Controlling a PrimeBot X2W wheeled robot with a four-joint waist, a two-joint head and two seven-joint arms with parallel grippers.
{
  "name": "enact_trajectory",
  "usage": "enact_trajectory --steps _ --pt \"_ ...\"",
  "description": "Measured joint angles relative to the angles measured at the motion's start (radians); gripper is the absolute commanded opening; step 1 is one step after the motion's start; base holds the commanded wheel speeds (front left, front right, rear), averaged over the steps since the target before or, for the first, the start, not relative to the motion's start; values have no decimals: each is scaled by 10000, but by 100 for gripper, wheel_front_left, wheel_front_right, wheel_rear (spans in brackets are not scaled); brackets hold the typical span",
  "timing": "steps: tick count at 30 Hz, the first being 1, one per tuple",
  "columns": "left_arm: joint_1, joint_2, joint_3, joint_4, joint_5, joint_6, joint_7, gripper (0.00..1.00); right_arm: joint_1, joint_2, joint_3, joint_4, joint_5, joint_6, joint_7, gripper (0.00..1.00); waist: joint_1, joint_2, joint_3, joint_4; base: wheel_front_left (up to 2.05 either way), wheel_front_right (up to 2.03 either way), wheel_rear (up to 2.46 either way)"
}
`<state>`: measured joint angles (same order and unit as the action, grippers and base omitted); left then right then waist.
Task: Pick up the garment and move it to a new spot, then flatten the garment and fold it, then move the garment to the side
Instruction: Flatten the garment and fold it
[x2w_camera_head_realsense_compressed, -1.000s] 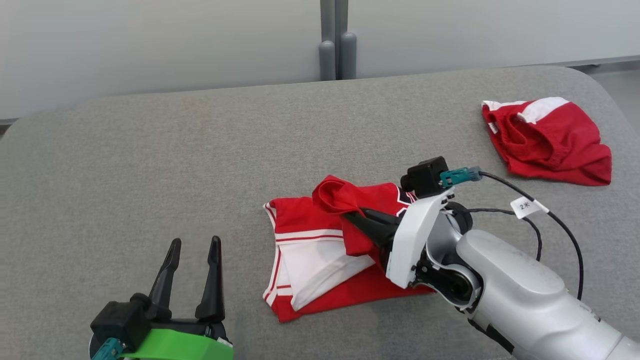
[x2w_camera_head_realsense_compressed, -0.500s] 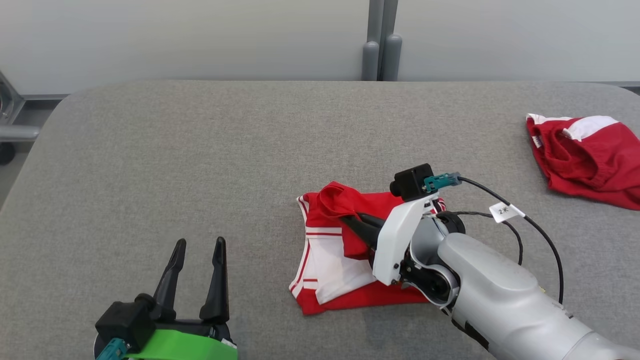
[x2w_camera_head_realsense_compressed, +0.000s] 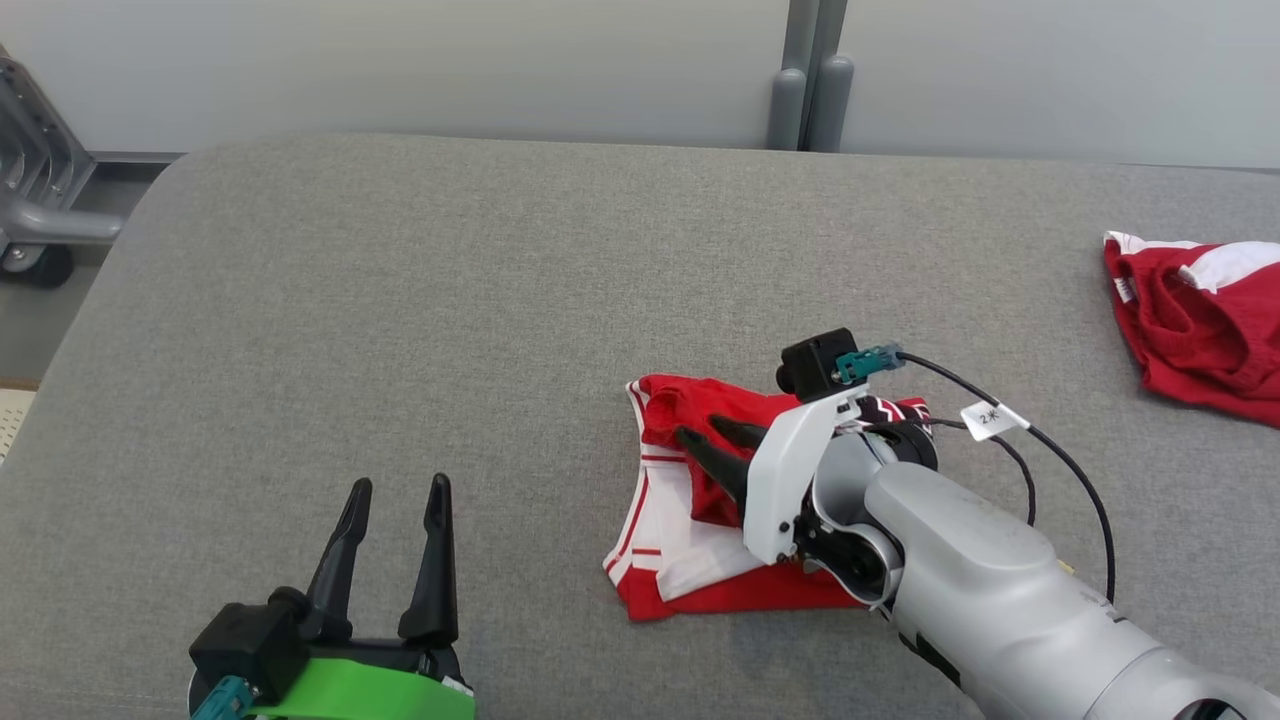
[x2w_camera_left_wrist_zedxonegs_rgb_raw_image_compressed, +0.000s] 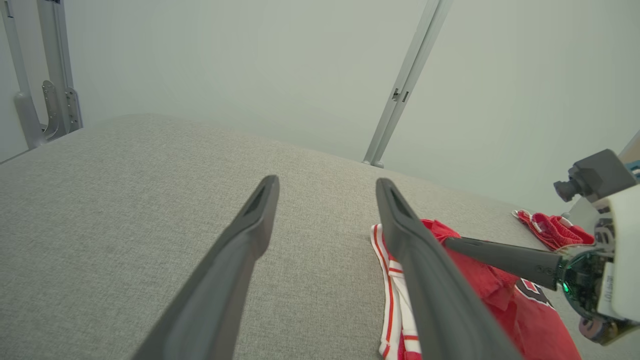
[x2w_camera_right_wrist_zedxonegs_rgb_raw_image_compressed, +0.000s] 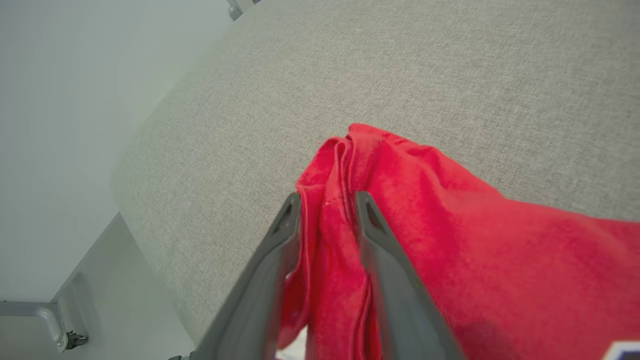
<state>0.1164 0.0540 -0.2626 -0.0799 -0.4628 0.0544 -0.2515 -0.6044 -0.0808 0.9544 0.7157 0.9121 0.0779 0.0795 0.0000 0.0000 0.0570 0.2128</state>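
Note:
I next need my right gripper to grab the red garment by its right edge, at the number, to move it to the side.
A red garment (x2w_camera_head_realsense_compressed: 690, 400) with white panels and stripes lies bunched on the grey padded table (x2w_camera_head_realsense_compressed: 400, 300), right of centre. My right gripper (x2w_camera_head_realsense_compressed: 700, 430) reaches over it from the right, its fingers parted, with a raised red fold (x2w_camera_right_wrist_zedxonegs_rgb_raw_image_compressed: 450, 215) lying loosely between them. The right wrist view looks along that gripper (x2w_camera_right_wrist_zedxonegs_rgb_raw_image_compressed: 327, 200) at the fold's edge. My left gripper (x2w_camera_head_realsense_compressed: 398, 485) stands open over bare table at the lower left, well apart from the garment (x2w_camera_left_wrist_zedxonegs_rgb_raw_image_compressed: 480, 285). In the left wrist view the left gripper (x2w_camera_left_wrist_zedxonegs_rgb_raw_image_compressed: 327, 184) has nothing between its fingers.
A second red and white garment (x2w_camera_head_realsense_compressed: 1200, 340) lies crumpled at the table's far right edge. A grey metal frame on a caster (x2w_camera_head_realsense_compressed: 40, 220) stands off the table's left end. Two grey posts (x2w_camera_head_realsense_compressed: 810, 100) rise behind the table against a pale wall.
My right gripper's fingers have parted from their grip on the red fold, and the fold has sunk lower onto the garment. The head camera has turned left. The left gripper has moved a little, staying level.

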Motion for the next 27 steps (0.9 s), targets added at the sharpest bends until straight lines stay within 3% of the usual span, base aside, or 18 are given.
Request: enact_trajectory --steps 1,18,27 --pt "0 0 0 0 -2 0 0 100 -36 13 0 59 0 0 -36 100 0 0 3 3 0 0 0" --pt "15 -6 334 0 2 86 -2 100 -850 150 -407 48 201 284 -1202 100 0 0 -318 -565 0 0 0" --pt "165 -8 441 -130 15 92 -2 100 205 -970 -679 523 431 360 -1833 100 0 0 -551 -1116 0 0 0"
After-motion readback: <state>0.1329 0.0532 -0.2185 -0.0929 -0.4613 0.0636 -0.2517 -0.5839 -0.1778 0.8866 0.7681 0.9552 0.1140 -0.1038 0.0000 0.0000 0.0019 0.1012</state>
